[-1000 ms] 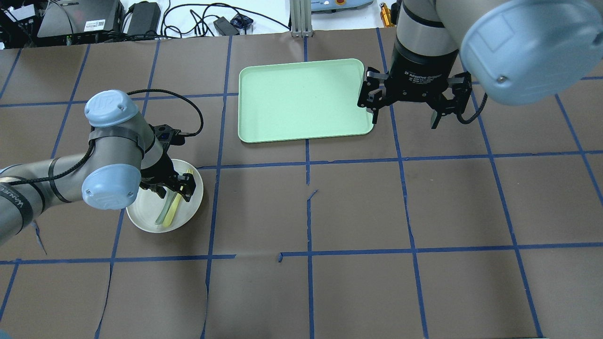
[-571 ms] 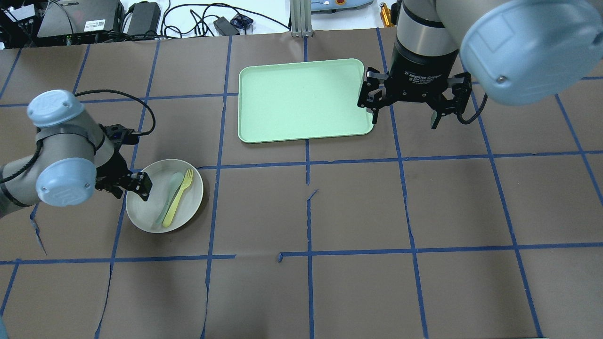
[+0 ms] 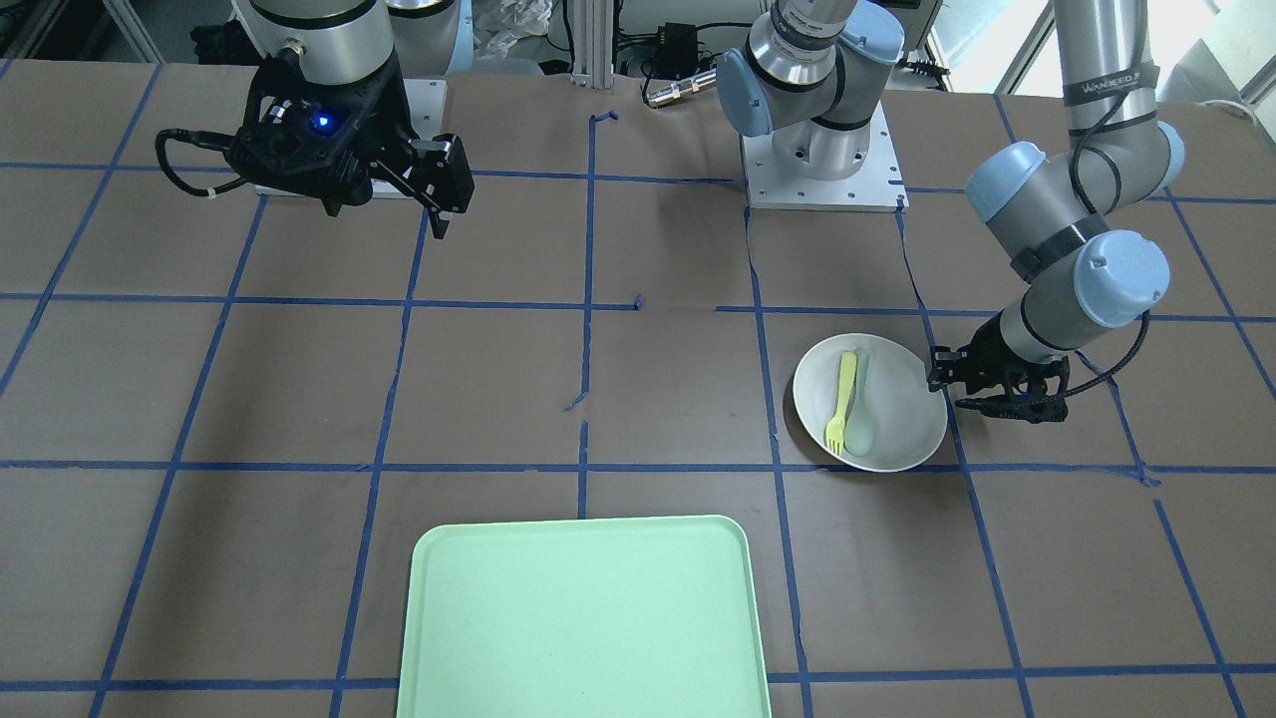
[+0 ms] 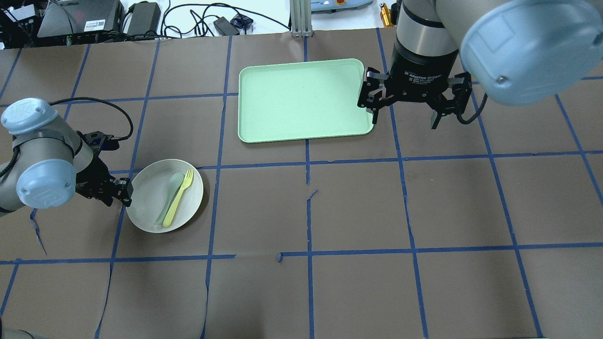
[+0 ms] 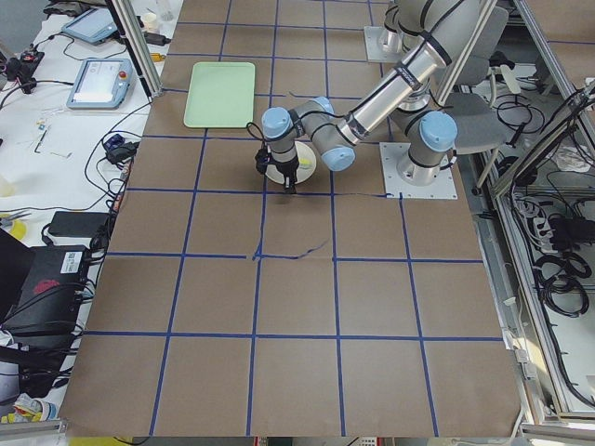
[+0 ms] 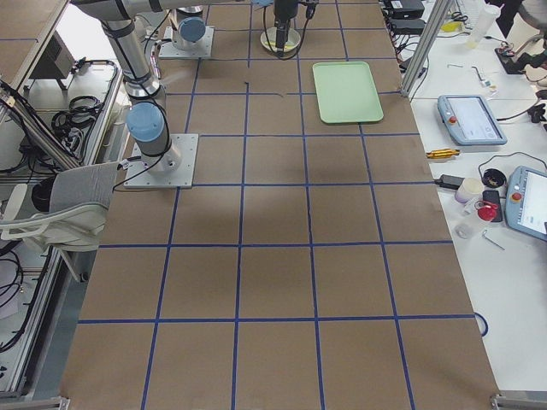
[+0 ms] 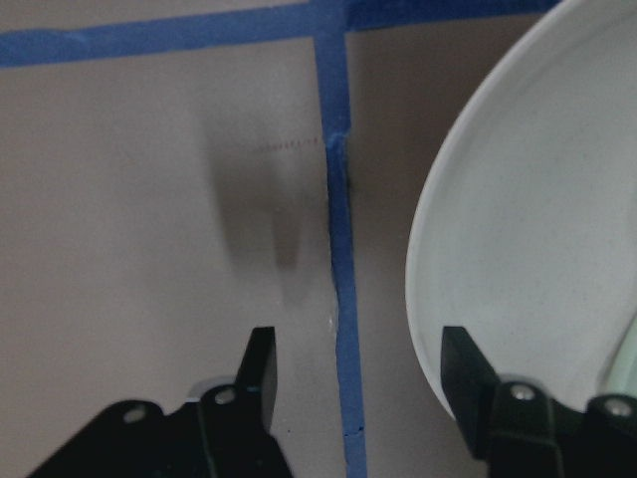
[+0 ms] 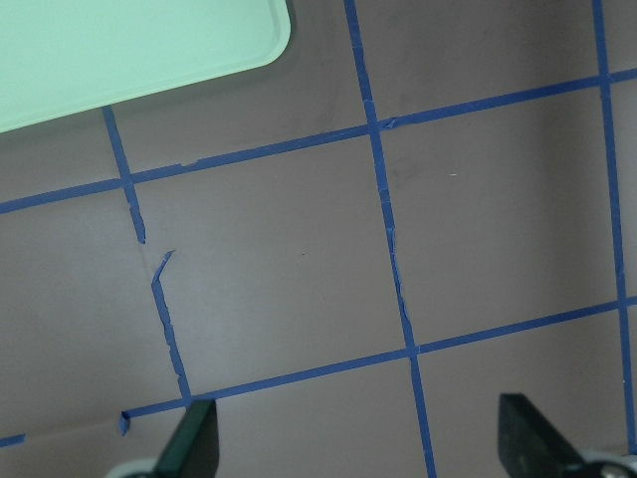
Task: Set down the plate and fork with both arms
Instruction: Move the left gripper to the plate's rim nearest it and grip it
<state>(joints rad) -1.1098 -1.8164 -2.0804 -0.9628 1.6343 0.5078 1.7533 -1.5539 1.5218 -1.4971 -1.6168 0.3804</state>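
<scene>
Next, my left gripper takes hold of the plate by its rim and puts it in the mint-green tray.
The off-white plate lies on the table at the left, with the pale-yellow fork inside it beside a grey-green spoon. My left gripper is open and low at the plate's left edge. In the left wrist view the gripper has one finger outside the rim and the other over the plate. The front view shows the plate, the fork and the left gripper alike. My right gripper hangs wide open and empty beside the tray's right edge.
A mint-green tray lies at the table's far middle, also seen in the front view and the right wrist view. Brown paper with blue tape lines covers the table. Cables and boxes lie beyond the far edge.
My left arm has moved left, from over the plate's middle to its left rim, so the fork and spoon show fully. The right arm has not moved.
</scene>
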